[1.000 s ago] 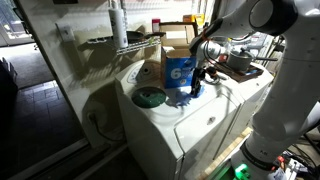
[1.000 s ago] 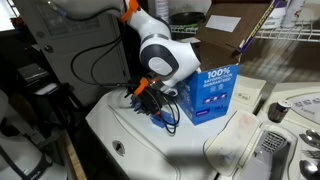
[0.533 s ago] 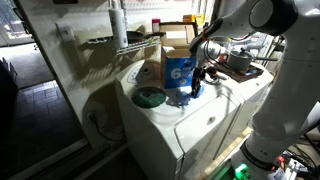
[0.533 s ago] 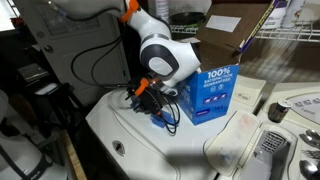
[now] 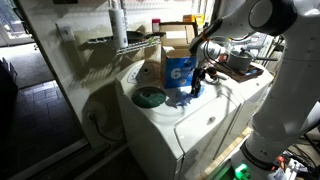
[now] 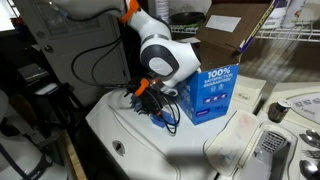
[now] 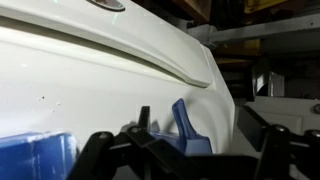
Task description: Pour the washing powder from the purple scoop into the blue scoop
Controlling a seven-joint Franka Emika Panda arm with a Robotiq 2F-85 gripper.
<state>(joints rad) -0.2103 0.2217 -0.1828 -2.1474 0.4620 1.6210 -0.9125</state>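
Note:
My gripper is going to grab the purple scoop by its handle next, so that the purple scoop's bowl stays free to pour into the blue scoop.
A deep blue-violet scoop (image 7: 183, 125) sits on the white washer top with its handle pointing up. In the wrist view it lies between my gripper's (image 7: 185, 150) two fingers, which stand wide apart on either side of it. In both exterior views the gripper (image 5: 197, 84) (image 6: 150, 104) is low over the washer lid, right beside the big blue carton (image 5: 180, 70) (image 6: 205, 92). The scoop (image 6: 160, 121) shows as a small blue shape just under the fingers. I cannot make out a pale-blue scoop in any view.
A round green dish (image 5: 150, 97) lies on the washer top (image 5: 165, 115) beside the carton. A wire shelf (image 5: 120, 42) hangs behind it. The washer's control panel (image 6: 290, 100) rises on the far side. A pan stands on a side surface (image 5: 240, 62).

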